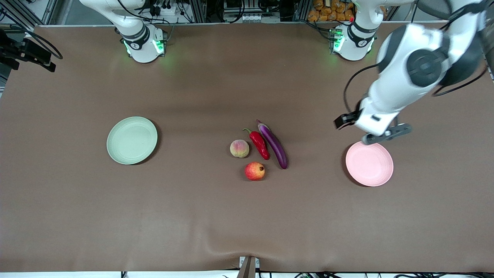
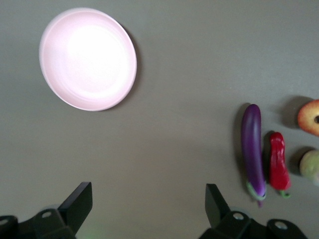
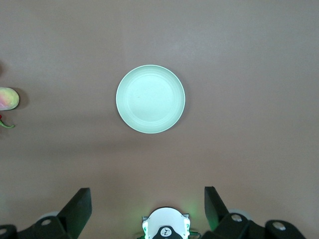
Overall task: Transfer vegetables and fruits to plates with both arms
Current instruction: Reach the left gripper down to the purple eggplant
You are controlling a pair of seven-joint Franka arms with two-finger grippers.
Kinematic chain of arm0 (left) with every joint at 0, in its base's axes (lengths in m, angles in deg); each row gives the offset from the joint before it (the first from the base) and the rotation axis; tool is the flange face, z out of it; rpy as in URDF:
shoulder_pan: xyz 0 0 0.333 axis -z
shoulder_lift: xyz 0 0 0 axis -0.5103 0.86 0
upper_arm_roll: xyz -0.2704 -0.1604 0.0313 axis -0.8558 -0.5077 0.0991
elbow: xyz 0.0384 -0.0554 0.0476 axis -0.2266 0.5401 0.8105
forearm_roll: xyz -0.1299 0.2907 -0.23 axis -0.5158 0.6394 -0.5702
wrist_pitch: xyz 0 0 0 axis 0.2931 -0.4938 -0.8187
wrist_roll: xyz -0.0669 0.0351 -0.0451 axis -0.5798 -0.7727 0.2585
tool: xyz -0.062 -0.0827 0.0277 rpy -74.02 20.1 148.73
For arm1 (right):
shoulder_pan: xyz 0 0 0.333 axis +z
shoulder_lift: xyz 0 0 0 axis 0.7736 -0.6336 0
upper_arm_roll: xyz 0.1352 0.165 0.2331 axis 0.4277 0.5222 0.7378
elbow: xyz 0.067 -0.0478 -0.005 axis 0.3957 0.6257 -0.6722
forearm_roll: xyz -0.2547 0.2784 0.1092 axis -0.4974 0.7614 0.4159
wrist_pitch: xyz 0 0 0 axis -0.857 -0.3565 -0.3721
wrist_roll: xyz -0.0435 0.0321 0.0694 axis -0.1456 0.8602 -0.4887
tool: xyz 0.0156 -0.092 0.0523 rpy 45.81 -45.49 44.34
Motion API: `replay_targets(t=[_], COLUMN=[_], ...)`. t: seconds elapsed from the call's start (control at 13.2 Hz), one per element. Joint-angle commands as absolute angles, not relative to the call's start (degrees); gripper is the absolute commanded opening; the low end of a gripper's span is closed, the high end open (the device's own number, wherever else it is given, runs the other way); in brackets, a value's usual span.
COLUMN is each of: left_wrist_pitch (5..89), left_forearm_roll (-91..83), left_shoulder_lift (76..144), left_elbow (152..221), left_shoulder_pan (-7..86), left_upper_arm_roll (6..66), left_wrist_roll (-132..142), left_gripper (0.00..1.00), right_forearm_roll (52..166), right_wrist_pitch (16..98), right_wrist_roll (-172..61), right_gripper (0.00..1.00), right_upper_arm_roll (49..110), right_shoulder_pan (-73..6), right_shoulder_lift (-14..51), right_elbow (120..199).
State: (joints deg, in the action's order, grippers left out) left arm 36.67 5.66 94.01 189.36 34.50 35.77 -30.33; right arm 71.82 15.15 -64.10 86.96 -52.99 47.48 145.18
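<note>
My left gripper grabs the purple eggplant by its thick purple body point(image 1: 274, 144) next, to transfer it to the pink plate point(image 1: 369, 163).
The purple eggplant point(image 1: 274, 144), red chili point(image 1: 260, 143), peach point(image 1: 239, 148) and pomegranate point(image 1: 254, 171) lie close together at the table's middle. The green plate point(image 1: 132, 140) sits toward the right arm's end and the pink plate point(image 1: 369, 163) toward the left arm's end; both are bare. My left gripper point(image 1: 366, 129) point(image 2: 148, 209) is open and empty, up in the air between the pink plate and the eggplant; the left wrist view also shows the eggplant point(image 2: 252, 149), chili point(image 2: 278, 162), pomegranate point(image 2: 311, 117) and peach point(image 2: 311, 168). My right gripper point(image 3: 147, 206) is open and empty, high over the table, with the green plate point(image 3: 150, 98) and peach point(image 3: 7, 98) in sight.
The two arm bases point(image 1: 142, 42) point(image 1: 353, 40) stand at the table's edge farthest from the front camera. The right arm's base point(image 3: 165, 226) shows between the right gripper's fingers. My right gripper is up in the air at the table's corner at the right arm's end.
</note>
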Motion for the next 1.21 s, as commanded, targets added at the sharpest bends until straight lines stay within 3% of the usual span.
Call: replay_targets(t=[0.0,0.83,1.14], left_wrist_pitch=[41.01,61.40,65.54], left_forearm_roll=[7.03,17.33,17.33], left_shoulder_lift=[96.68,116.55,120.25], left_elbow=[190.96,188.51,188.06], left_shoulder_pan=[38.31,49.48,50.37], left_upper_arm_roll=[35.65,35.64,35.73], left_wrist_roll=[-41.38,-74.55,-76.14], left_gripper=[1.00,1.00,0.94], right_forearm_roll=[72.70,72.70,72.70], right_wrist_pitch=[14.56,13.59,13.59], right_wrist_roll=[-63.59,-63.15,-63.16], right_gripper=[1.00,1.00,1.00], right_upper_arm_roll=[87.89,87.89,87.89], right_shoulder_pan=[-54.55,-54.63,-54.64], right_shoulder_lift=[47.38,46.85,46.85], right_elbow=[144.66,144.66,144.66])
